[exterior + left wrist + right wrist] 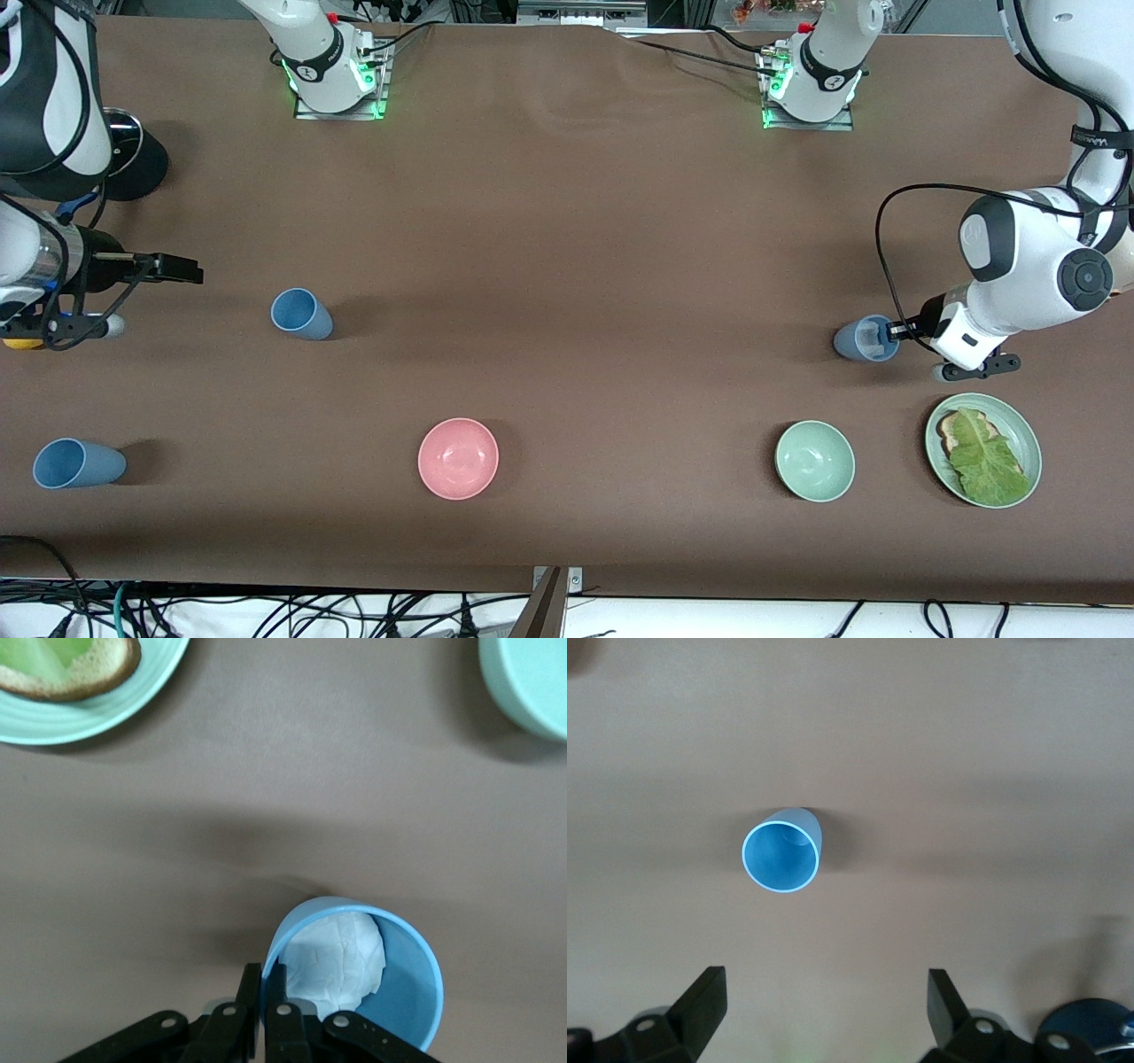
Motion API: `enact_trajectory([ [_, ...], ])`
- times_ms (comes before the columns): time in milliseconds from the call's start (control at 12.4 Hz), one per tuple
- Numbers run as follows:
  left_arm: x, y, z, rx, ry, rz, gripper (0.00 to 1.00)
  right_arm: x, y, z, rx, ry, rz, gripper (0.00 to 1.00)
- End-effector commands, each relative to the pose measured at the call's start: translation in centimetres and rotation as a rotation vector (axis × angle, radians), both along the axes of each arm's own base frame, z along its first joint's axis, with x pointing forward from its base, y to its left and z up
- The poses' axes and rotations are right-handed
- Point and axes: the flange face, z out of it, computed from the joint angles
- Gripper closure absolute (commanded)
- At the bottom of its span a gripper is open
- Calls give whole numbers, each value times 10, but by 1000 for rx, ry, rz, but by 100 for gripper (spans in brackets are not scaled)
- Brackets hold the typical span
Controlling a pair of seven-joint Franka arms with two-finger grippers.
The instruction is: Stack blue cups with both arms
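The upright sky-blue cup should be grabbed by its rim with my right gripper next, to stack it into the cup in my left gripper.
Three blue cups show in the front view. A duller grey-blue cup is toward the left arm's end, with crumpled white paper inside it. My left gripper is shut on this cup's rim, one finger inside and one outside. A sky-blue cup stands toward the right arm's end and also shows in the right wrist view. Another blue cup stands nearer the front camera. My right gripper is open and empty.
A pink bowl and a pale green bowl stand nearer the front camera. A green plate with toast and lettuce is beside the left gripper, and shows in the left wrist view. A black container lies by the right arm.
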Motion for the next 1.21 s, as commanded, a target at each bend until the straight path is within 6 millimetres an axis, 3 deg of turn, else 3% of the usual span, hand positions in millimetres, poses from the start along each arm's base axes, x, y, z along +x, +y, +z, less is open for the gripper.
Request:
enact_trajectory([
  [0,16,-23,18,-11,-38,38,100,-18,10,-37,17,-51,27,0],
  [81,23,-39,27,-10,-49,46,100,-24,25,-50,21,-82,47,0],
  [161,27,-66,35,-11,-36,53,100,-28,24,-65,20,-96,46,0],
  [484,20,-208,55,-38,-10,58,100,-21,25,-135,15,-160,43,0],
  [807,0,-284,59,-91,22,146,100,-26,25,-166,11,-184,42,0],
  [969,-8,-319,49,-110,41,171,100,-37,24,-183,11,-188,41,0],
  [1130,-14,-369,35,-111,15,216,100,-40,24,-188,9,-184,40,0],
])
